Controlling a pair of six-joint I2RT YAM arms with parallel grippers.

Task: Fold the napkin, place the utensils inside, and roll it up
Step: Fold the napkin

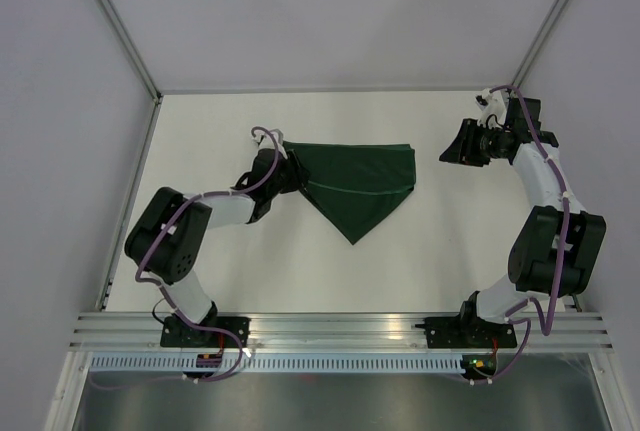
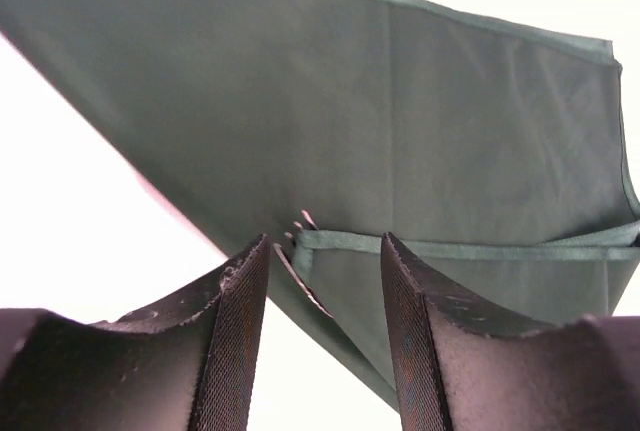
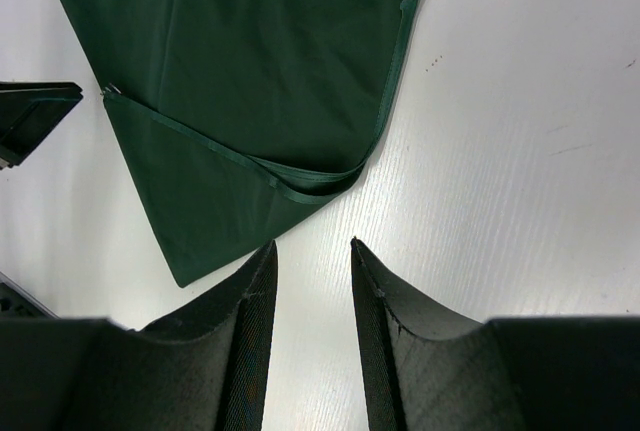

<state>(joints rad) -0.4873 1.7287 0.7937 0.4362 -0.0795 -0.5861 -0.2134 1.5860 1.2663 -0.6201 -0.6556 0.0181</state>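
Observation:
The left gripper next grabs the napkin's outer far corner (image 1: 287, 145), beyond the fork tips and off the flap, to fold the napkin (image 1: 360, 186) over the utensils.
The dark green napkin (image 1: 360, 186) lies folded on the white table, with a flap laid over it and a point toward the near side. It also shows in the left wrist view (image 2: 420, 121) and the right wrist view (image 3: 260, 81). Only the silver tips of the fork (image 2: 303, 221) peek out from under the flap's left corner; the rest is hidden inside. My left gripper (image 1: 285, 176) is open and empty, its jaws (image 2: 325, 251) just short of that corner. My right gripper (image 1: 455, 146) is open and empty (image 3: 313, 251), above bare table to the right of the napkin.
The white table (image 1: 450, 241) is bordered by grey walls on the left, back and right. An aluminium rail (image 1: 340, 329) with the arm bases runs along the near edge. The left gripper's fingertip (image 3: 35, 116) shows in the right wrist view.

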